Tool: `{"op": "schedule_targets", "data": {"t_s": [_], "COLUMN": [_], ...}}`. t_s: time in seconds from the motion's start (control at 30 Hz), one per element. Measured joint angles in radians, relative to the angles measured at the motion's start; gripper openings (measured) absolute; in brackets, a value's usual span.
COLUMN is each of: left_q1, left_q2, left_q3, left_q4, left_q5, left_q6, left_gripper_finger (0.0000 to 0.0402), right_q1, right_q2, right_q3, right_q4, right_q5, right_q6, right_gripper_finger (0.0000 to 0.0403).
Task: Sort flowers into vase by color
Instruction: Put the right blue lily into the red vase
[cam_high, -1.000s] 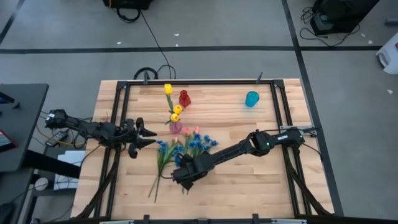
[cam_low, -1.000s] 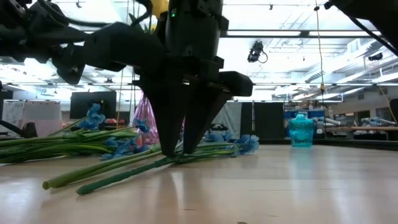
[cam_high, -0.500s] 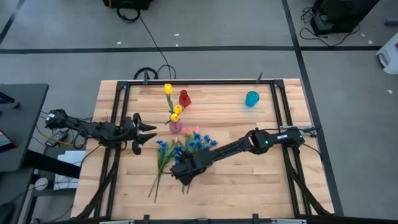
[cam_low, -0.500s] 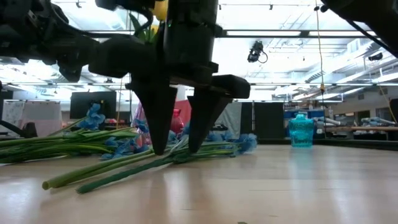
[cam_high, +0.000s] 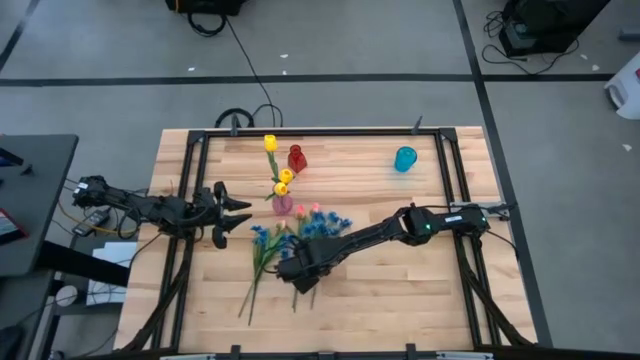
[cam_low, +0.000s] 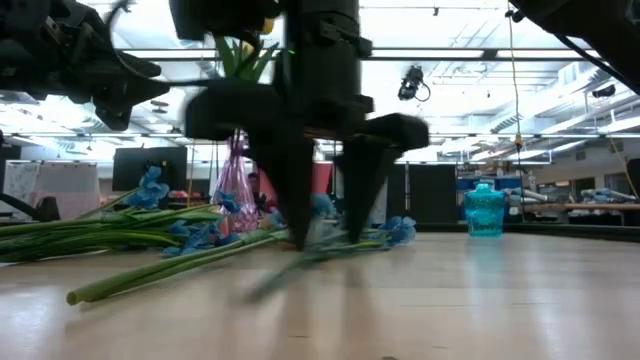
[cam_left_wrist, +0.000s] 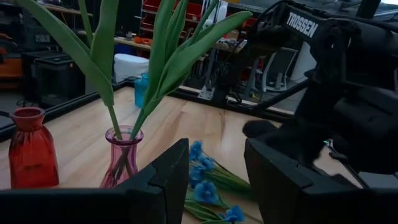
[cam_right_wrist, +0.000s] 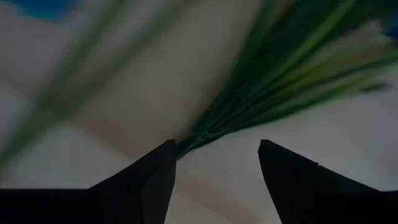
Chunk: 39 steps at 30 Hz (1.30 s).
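Note:
I need to pick up the blue spray by its green stems with my right gripper next, to sort the blue flowers (cam_high: 325, 222) into a vase.
Blue sprays (cam_high: 300, 232) and pink tulip buds (cam_high: 306, 210) lie on the table, with their long green stems (cam_high: 262, 272) fanned toward the near left. Yellow tulips (cam_high: 283, 180) stand in a pink vase (cam_high: 283, 204). My right gripper (cam_high: 297, 272) is open and points down over the stems, with a finger on either side of a bundle of them (cam_right_wrist: 249, 93); it also shows in the low view (cam_low: 325, 240). My left gripper (cam_high: 245, 212) is open and empty, left of the pink vase (cam_left_wrist: 121, 155). My right gripper comes at the green stems (cam_low: 300, 255) from above, pointing down, with its open fingers (cam_low: 290, 205) across them near their middle. The stems lie on the table. I cannot tell whether a finger touches a stem, because of blur.
A red vase (cam_high: 297, 158) stands behind the pink one, and a blue vase (cam_high: 405, 158) stands at the far right. A dark frame (cam_high: 190, 180) runs round the table's edges. Bare wood lies to the near right.
My right gripper has opened further, and has shifted a little toward the table's far and right edges over the stems. One loose stem under it has shifted toward the right.

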Motion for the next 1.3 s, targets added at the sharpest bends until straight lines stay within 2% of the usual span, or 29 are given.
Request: {"op": "schedule_targets", "data": {"t_s": [0.13,0.27,0.47,0.6,0.83,1.03,1.17,1.3], "left_q1": [0.0,0.0,0.0,0.0,0.0,0.0,0.0,0.0], "left_q2": [0.0,0.0,0.002,0.002,0.002,0.002,0.002,0.002], "left_q3": [0.0,0.0,0.0,0.0,0.0,0.0,0.0,0.0], "left_q4": [-0.001,-0.002,-0.002,-0.002,-0.002,-0.002,-0.001,-0.001], "left_q5": [0.0,0.0,0.001,0.001,0.001,0.002,0.003,0.003], "left_q6": [0.0,0.0,0.0,-0.001,-0.001,-0.001,-0.001,-0.001], "left_gripper_finger": [0.0163,0.0163,0.0163,0.0163,0.0163,0.0163,0.0163,0.0163], "right_q1": [-0.003,-0.006,-0.027,-0.038,-0.025,-0.021,-0.021,-0.021], "right_q2": [-0.002,-0.023,-0.054,-0.051,-0.048,-0.051,-0.054,-0.055], "right_q3": [-0.002,-0.006,-0.006,-0.006,-0.056,-0.159,-0.177,-0.18], "right_q4": [-0.184,-0.156,-0.13,-0.131,-0.087,-0.017,0.005,0.018], "right_q5": [0.019,-0.015,0.027,0.016,-0.053,-0.09,-0.105,-0.1], "right_q6": [-0.023,-0.084,-0.094,-0.094,-0.072,-0.051,-0.052,-0.052], "right_gripper_finger": [0.024,0.024,0.0231,0.022,0.0202,0.0189,0.0165,0.0117]}}
